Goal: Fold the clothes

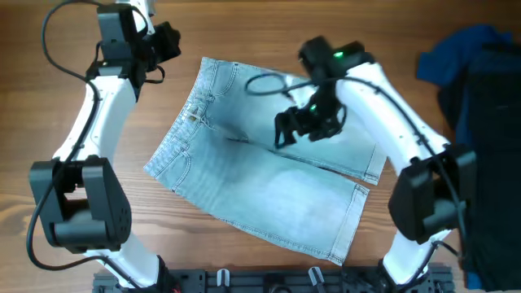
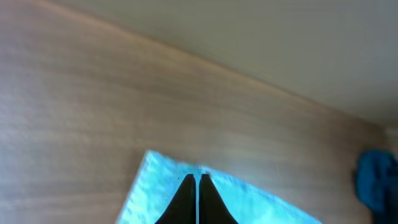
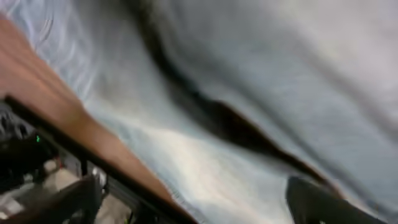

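My right gripper needs to close and press its shut fingertips on the cloth of the far leg near the hem next, then slide it to straighten the shorts (image 1: pixel 260 171) for folding.
The light blue denim shorts (image 1: pixel 260 171) lie spread flat and slanted across the table, waistband at the upper left, legs toward the lower right. My left gripper (image 1: pixel 169 41) is shut and empty, hovering just left of the waistband's top corner. In the left wrist view its closed tips (image 2: pixel 198 178) point at the edge of the shorts (image 2: pixel 155 193). My right gripper (image 1: pixel 297 129) is open, low over the upper leg of the shorts. The blurred right wrist view shows its fingers (image 3: pixel 199 202) spread wide over the denim (image 3: pixel 261 81), holding nothing.
A pile of dark blue garments (image 1: pixel 480 81) lies at the right edge of the table and shows in the left wrist view (image 2: pixel 378 177). Bare wood (image 1: pixel 244 32) surrounds the shorts. A black rail (image 1: pixel 269 281) runs along the front edge.
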`<state>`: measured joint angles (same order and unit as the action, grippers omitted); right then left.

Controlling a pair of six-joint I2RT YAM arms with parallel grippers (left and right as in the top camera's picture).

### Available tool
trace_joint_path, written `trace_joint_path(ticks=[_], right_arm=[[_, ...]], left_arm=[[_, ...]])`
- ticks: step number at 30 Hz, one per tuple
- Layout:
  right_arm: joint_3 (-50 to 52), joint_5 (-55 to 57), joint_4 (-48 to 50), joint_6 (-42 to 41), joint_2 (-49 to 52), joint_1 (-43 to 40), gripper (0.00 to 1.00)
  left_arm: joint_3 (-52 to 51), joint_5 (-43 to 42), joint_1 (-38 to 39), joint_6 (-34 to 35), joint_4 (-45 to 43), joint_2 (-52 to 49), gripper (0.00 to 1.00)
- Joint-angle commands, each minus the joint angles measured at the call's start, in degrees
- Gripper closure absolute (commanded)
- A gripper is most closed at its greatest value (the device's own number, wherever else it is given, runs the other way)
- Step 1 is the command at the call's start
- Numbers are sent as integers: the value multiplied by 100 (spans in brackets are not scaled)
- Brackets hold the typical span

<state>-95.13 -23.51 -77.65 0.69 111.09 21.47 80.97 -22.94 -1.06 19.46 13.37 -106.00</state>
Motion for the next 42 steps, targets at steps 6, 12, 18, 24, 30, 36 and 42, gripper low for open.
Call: trace_joint_path(ticks=[6, 12, 18, 24, 30, 36, 42], right_arm=[[-81, 1193, 413, -787, -70, -894, 85], [-76, 2142, 529, -1294, -68, -1154, 96], [15, 2540, 660, -1335, 118, -1176, 96], [76, 2844, 811, -1331, 789, -1176, 96], [76, 2844, 1088, -1335, 1200, -1176, 96], [153, 2824, 1340, -1436, 1228, -1176, 96], [190, 2826, 1672, -1438, 1237, -1176, 96]], left_arm=[[66, -444, 964, -577, 872, -258, 96], [70, -452, 1115, -573, 1187, -885, 96], [70, 105, 1130, -579, 1344, -1123, 96], [70, 634, 1132, -774, 1513, -1147, 96], [70, 1257, 1134, -992, 1464, -1263, 96], [70, 1255, 1134, -1027, 1425, -1615, 96], [70, 1628, 1130, -1025, 1305, -1908, 96]])
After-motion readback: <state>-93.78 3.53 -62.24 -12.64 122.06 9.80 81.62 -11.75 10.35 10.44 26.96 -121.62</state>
